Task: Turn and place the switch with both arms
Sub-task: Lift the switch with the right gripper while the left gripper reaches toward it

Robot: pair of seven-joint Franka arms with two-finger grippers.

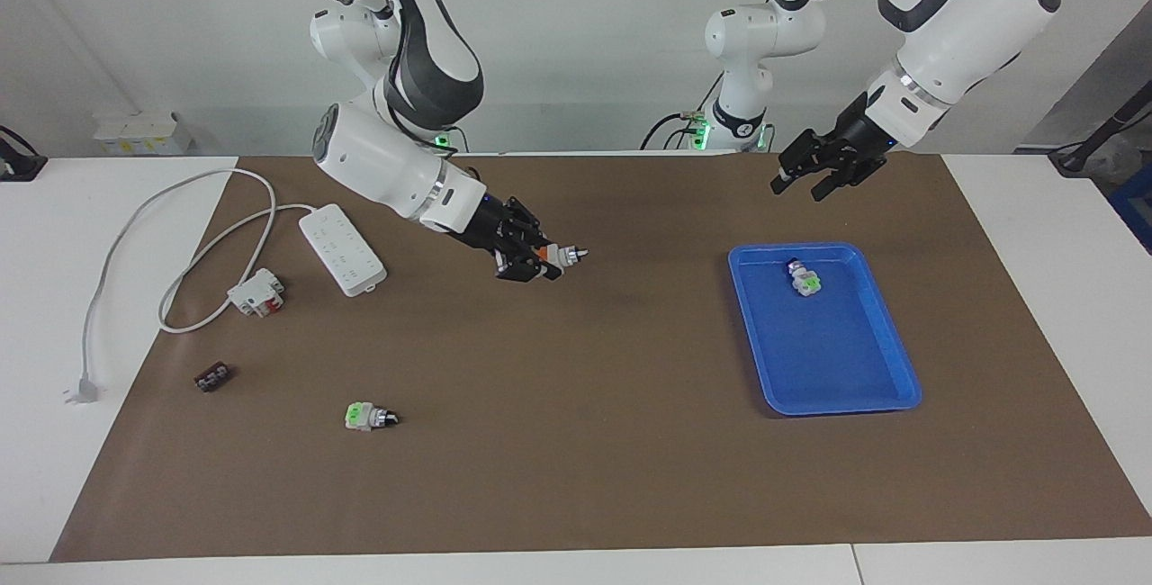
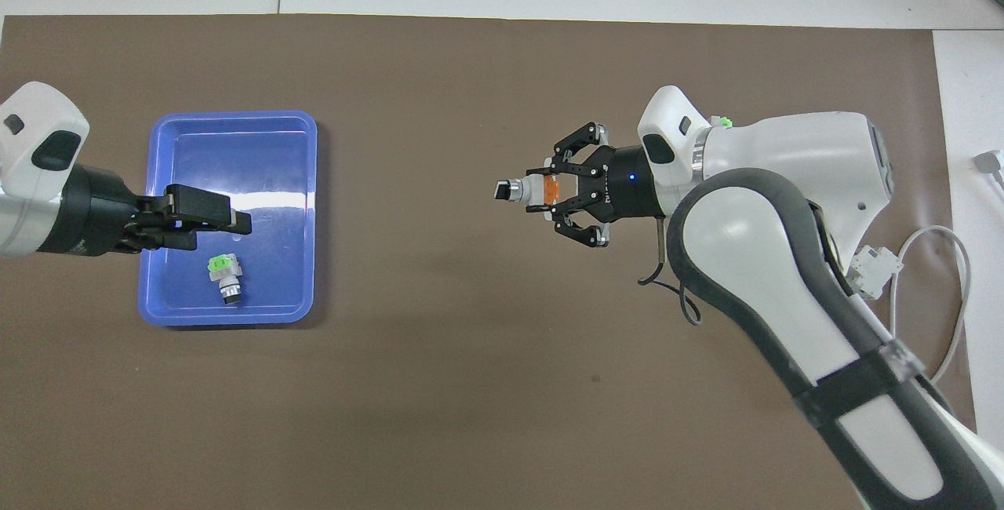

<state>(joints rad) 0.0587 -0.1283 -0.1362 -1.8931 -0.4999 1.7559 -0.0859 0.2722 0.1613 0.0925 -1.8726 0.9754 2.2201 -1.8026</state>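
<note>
I next need my left gripper to grip the switch by its black knob (image 2: pixel 505 190), then turn it and place it in the blue tray.
My right gripper (image 1: pixel 543 266) is shut on the switch (image 1: pixel 563 255) and holds it in the air over the middle of the brown mat. The switch lies level, with its orange patch between the fingers and its black knob pointing toward the left arm's end. In the overhead view the right gripper (image 2: pixel 549 190) shows the switch (image 2: pixel 522 190) sticking out past the fingertips. My left gripper (image 1: pixel 804 183) is open and empty, raised over the blue tray (image 1: pixel 900 387); it also shows in the overhead view (image 2: pixel 227 221).
A green-faced switch (image 1: pixel 804 279) lies in the tray (image 2: pixel 235 122). Another green-faced switch (image 1: pixel 369 417) lies on the mat far from the robots at the right arm's end. Also there: a white-and-red block (image 1: pixel 258 292), a power strip (image 1: pixel 342 249) with its cable, and a small dark block (image 1: pixel 211 378).
</note>
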